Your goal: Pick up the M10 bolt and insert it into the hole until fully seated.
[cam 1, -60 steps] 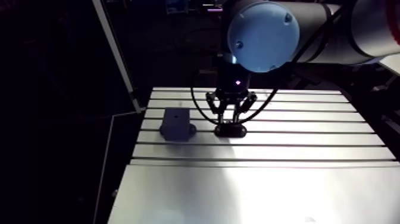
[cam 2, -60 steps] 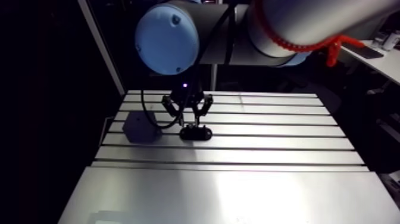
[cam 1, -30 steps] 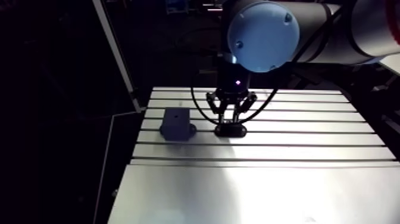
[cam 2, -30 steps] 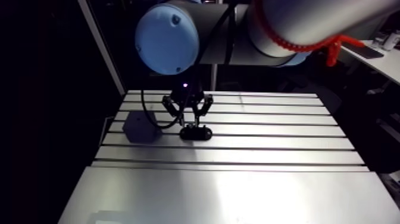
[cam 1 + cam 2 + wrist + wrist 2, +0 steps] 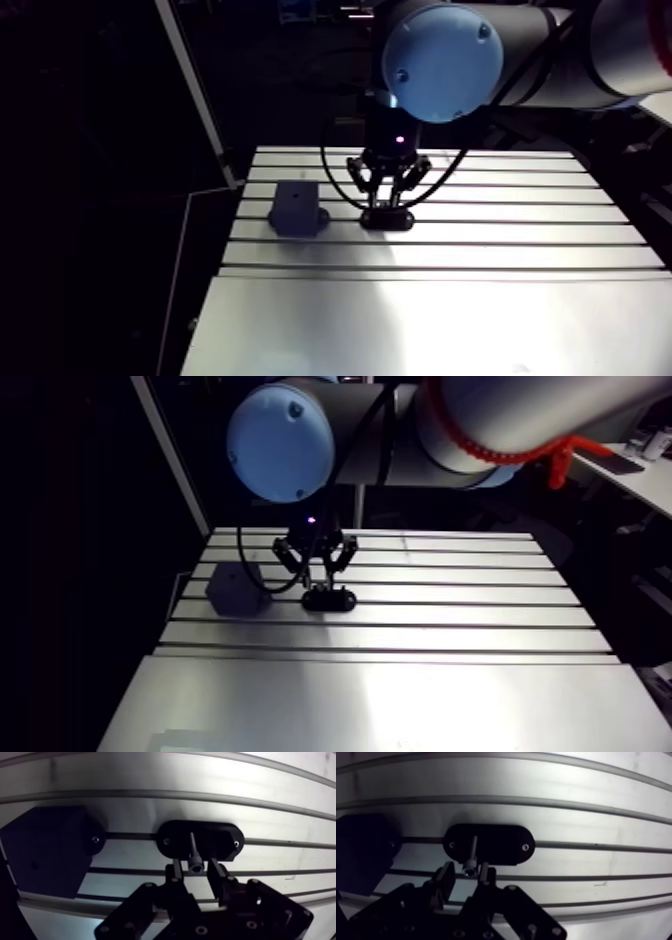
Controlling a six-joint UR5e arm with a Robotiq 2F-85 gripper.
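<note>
The gripper will next grab the bolt by its socket head (image 5: 196, 865), so that the bolt's threaded body stays free to go into the block's hole.
A small dark bolt (image 5: 194, 852) stands in the black oval holder (image 5: 222, 842), which is fixed on a table slot. In the wrist view my gripper (image 5: 195, 870) straddles the bolt's socket head, one finger (image 5: 174, 873) on each side, with a narrow gap showing either side, so it is open. To one side of the holder sits a dark block (image 5: 45, 854) with a small hole in its top face. In the arm view the gripper (image 5: 387, 204) hangs straight down over the holder (image 5: 387, 219), and the block (image 5: 297, 208) lies to its left.
The slotted aluminium table (image 5: 500, 235) runs beneath the holder, with a smooth plate (image 5: 420, 320) nearer the front. A slanted metal post (image 5: 195, 95) rises beyond the table's left edge.
</note>
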